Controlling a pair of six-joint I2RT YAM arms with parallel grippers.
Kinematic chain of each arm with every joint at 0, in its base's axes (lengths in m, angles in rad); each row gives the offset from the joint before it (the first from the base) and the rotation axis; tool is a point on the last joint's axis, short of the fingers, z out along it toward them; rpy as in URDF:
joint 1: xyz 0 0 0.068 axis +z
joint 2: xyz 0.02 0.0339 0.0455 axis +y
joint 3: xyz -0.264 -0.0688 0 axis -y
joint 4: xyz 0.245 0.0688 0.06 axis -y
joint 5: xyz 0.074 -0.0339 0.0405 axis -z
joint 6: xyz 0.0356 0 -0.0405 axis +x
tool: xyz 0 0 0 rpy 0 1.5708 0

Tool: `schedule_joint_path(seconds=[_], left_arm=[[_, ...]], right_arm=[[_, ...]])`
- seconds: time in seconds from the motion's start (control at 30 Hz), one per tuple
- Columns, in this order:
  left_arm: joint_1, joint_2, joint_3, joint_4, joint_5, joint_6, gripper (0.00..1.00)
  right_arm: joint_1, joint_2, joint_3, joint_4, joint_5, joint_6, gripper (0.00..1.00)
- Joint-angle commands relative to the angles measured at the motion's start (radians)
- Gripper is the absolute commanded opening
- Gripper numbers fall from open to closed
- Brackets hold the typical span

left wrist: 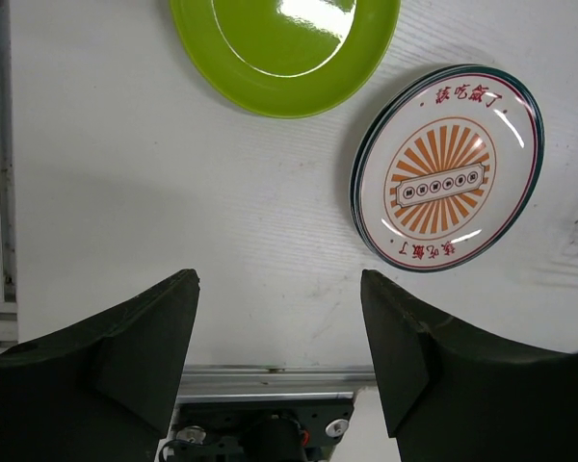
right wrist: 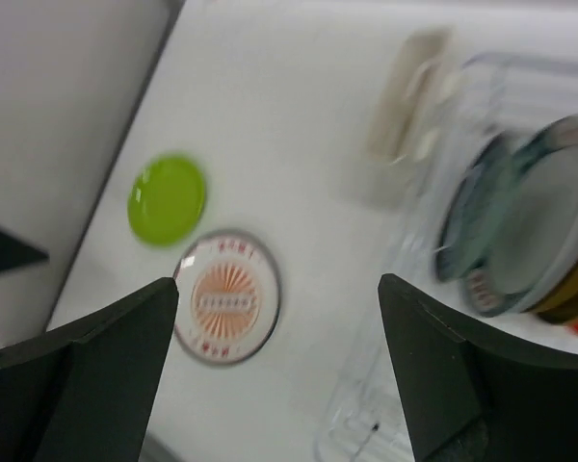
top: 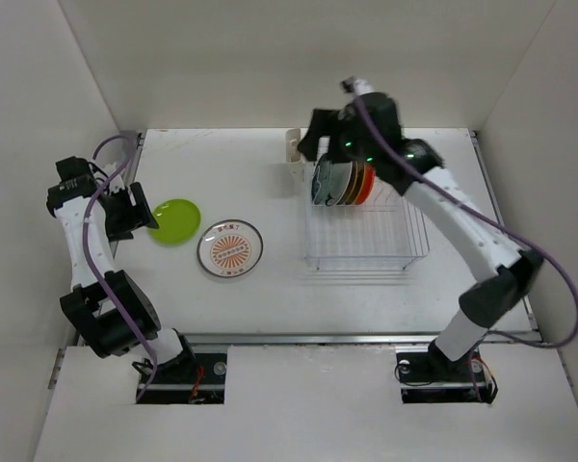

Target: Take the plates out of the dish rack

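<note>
The orange plate would stay behind if the robot lifted its right gripper now, because the plate is outside the open fingers.
A lime green plate (top: pixel 174 220) and a white plate with an orange sunburst (top: pixel 230 248) lie flat on the table, left of the dish rack (top: pixel 385 252). Several plates (top: pixel 341 183) stand on edge in the rack's far end, a dark teal-rimmed one at the left and orange ones at the right. My left gripper (top: pixel 143 214) is open and empty beside the green plate (left wrist: pixel 284 48); the sunburst plate (left wrist: pixel 448 180) lies to its right. My right gripper (top: pixel 313 144) is open and empty above the rack's far left corner, with the racked plates (right wrist: pixel 520 231) blurred at its right.
A small white cup holder (top: pixel 293 146) is fixed to the rack's far left side and shows blurred in the right wrist view (right wrist: pixel 405 96). White walls close in the table at the left, back and right. A metal rail (left wrist: pixel 270 377) runs along the near edge.
</note>
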Motion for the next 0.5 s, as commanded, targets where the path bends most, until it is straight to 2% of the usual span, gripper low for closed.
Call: schedule_joint_path(seconds=[0.0, 0.1, 0.2, 0.27, 0.47], left_arm=[[0.005, -0.036, 0.049, -0.03, -0.008, 0.028, 0.65], [0.005, -0.036, 0.06, -0.039, -0.008, 0.037, 0.65], [0.005, -0.036, 0.069, -0.049, -0.008, 0.037, 0.65], [-0.004, -0.036, 0.069, -0.049, -0.008, 0.037, 0.65], [-0.004, -0.036, 0.06, -0.058, -0.008, 0.046, 0.65]], right_arm=[[-0.132, -0.069, -0.033, -0.052, 0.194, -0.003, 0.89], [-0.212, -0.079, -0.058, -0.061, 0.267, 0.023, 0.87], [-0.275, -0.043, -0.078, -0.084, 0.349, 0.023, 0.78], [-0.295, 0.004, -0.078, -0.084, 0.36, 0.023, 0.7], [-0.347, 0.099, -0.067, -0.084, 0.351, 0.023, 0.56]])
